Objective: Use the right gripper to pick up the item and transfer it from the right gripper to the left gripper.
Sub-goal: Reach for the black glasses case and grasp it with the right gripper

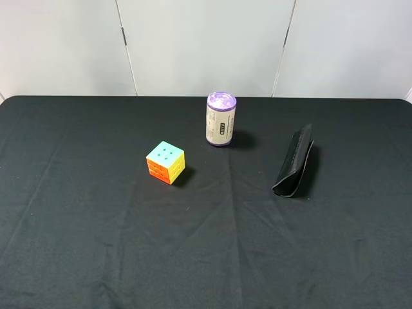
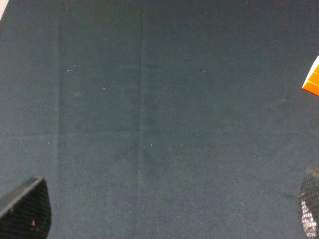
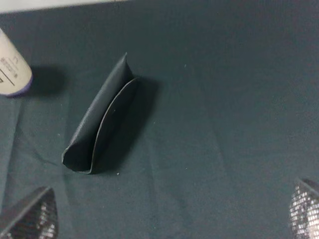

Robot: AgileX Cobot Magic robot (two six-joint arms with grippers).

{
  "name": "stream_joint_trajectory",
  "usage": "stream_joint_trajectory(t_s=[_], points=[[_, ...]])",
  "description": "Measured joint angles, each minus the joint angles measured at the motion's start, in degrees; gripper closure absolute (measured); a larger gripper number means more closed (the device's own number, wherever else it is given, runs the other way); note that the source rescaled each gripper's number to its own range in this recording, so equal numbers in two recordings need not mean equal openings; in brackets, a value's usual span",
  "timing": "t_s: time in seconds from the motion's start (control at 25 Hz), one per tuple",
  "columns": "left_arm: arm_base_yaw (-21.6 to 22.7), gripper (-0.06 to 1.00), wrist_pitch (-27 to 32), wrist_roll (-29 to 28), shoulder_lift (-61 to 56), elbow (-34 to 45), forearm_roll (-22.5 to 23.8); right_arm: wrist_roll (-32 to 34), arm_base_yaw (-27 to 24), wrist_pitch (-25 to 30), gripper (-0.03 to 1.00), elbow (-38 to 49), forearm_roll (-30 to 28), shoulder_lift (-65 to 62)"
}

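My right gripper grips the black pouch by its open triangular end next. This leaves the black pouch's long body free for my left gripper.
The item, a long slim black pouch, lies on the black tablecloth at the right, its long side running front to back. In the right wrist view the pouch lies apart from and ahead of my right gripper, whose two fingertips stand wide apart and empty at the frame's corners. My left gripper is also open and empty over bare cloth. Neither arm shows in the exterior high view.
A multicoloured puzzle cube sits left of centre; its orange corner shows in the left wrist view. A cream cylinder with a purple lid stands behind centre and shows in the right wrist view. A white wall runs behind the table's far edge.
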Motion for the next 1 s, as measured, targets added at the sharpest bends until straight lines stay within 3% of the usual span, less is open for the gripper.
stream_joint_trajectory(t_s=[0.16, 0.6, 0.88, 1.0], points=[[0.0, -0.04, -0.3, 0.0, 0.0, 0.0, 0.0, 0.2, 0.5, 0.0, -0.03, -5.3, 0.2, 11.6], [0.0, -0.04, -0.3, 0.0, 0.0, 0.0, 0.0, 11.5, 12.2, 1.2, -0.03, -8.6, -2.0, 34.1], [0.0, -0.04, -0.3, 0.0, 0.0, 0.0, 0.0, 21.5, 21.5, -4.4, -0.03, -8.7, -2.1, 44.3], [0.0, -0.04, -0.3, 0.0, 0.0, 0.0, 0.0, 24.8, 22.8, -7.4, -0.03, -8.7, -2.1, 49.2]])
